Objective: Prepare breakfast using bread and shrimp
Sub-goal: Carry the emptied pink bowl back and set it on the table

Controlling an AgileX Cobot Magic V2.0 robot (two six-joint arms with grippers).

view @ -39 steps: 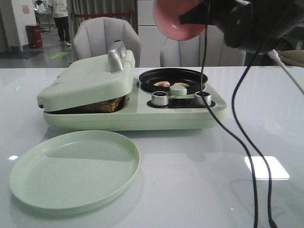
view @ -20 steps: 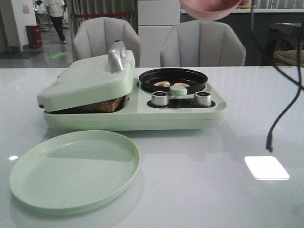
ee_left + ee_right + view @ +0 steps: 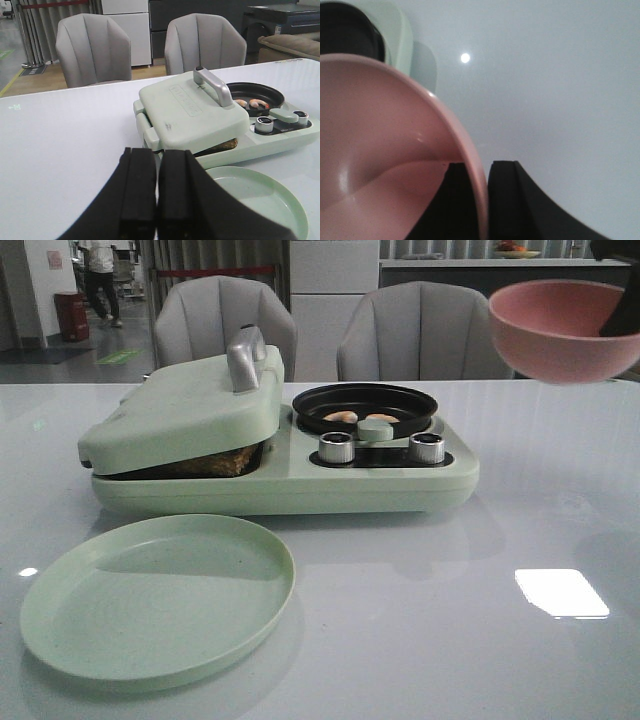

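Observation:
The pink bowl (image 3: 545,340) is still high above the white table beside the breakfast maker (image 3: 300,480), so my right gripper should keep holding the bowl and lower it about 12 cm first, then let go.
Two shrimp (image 3: 360,418) lie in the round black pan (image 3: 365,400) of the pale green breakfast maker (image 3: 300,480); they also show in the left wrist view (image 3: 252,103). A toasted bread edge (image 3: 215,462) peeks from under its nearly closed lid (image 3: 180,410), also seen in the left wrist view (image 3: 225,145). My right gripper (image 3: 480,167) is shut on the rim of an empty pink bowl (image 3: 380,150), held upright in the air to the right of the maker (image 3: 560,335). My left gripper (image 3: 156,155) is shut and empty, in front of the maker's left end.
An empty pale green plate (image 3: 155,595) lies on the white table in front of the maker. Two silver knobs (image 3: 336,447) sit on the maker's front. Two grey chairs (image 3: 425,335) stand behind the table.
My right arm has carried the pink bowl from above the pan to the right and down, turning it from tipped to upright. The arm's cables have left the front view.

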